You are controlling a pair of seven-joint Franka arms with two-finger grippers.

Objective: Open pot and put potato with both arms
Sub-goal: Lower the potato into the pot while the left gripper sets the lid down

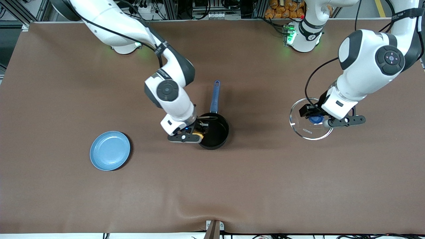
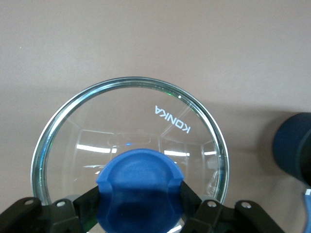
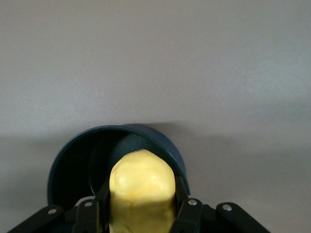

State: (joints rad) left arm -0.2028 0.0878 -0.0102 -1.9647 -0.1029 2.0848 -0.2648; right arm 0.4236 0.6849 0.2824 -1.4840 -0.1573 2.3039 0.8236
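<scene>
The potato hangs above the black pot's rim in the right wrist view; my right gripper should lower it about 9 cm and move it about 5 cm across, toward the pot's middle, and hold it until it's inside, then let go.
The black pot with its long blue handle stands open at the table's middle. My right gripper is shut on the yellow potato and holds it over the pot's rim on the right arm's side. In the right wrist view the potato sits between the fingers above the pot's dark opening. My left gripper is shut on the blue knob of the glass lid, which is held well above the table toward the left arm's end.
A flat light-blue plate lies on the brown table toward the right arm's end, nearer the front camera than the pot. A dark blue round object shows at the edge of the left wrist view.
</scene>
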